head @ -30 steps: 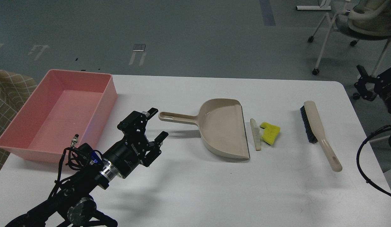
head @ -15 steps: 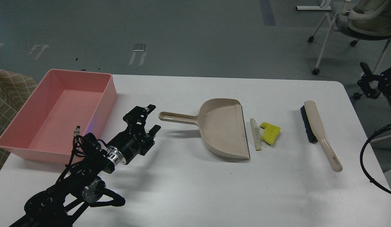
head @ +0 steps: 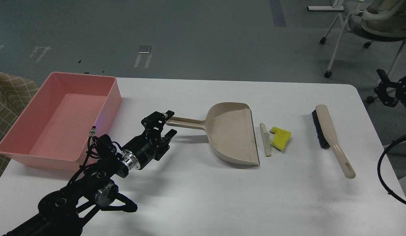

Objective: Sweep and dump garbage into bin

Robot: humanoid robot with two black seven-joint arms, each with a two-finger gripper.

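Next, the left gripper grabs the dustpan by its narrow handle (head: 181,122), since the broad scoop (head: 232,133) spreads far wider than my open fingers.
The garbage lies right of the dustpan's lip: a yellow notched chunk (head: 280,138) and a thin white slice with a tan edge (head: 265,139). The beige dustpan (head: 234,134) lies at mid-table, handle (head: 184,122) pointing left. The beige hand brush with black bristles (head: 330,136) lies farther right. The empty pink bin (head: 58,118) stands at the far left. My left gripper (head: 170,124) is open, its fingers on either side of the handle's end. My right gripper (head: 384,88) is at the right edge, beyond the table; its state is unclear.
The white table (head: 206,196) ends near the right arm's black cable (head: 386,170). An office chair (head: 370,29) stands on the floor at the back right. A checked cloth (head: 9,91) lies left of the bin.
My left arm has reached right and forward, bringing its open gripper from beside the bin to the dustpan handle's end. The right gripper has drifted right toward the view's edge.
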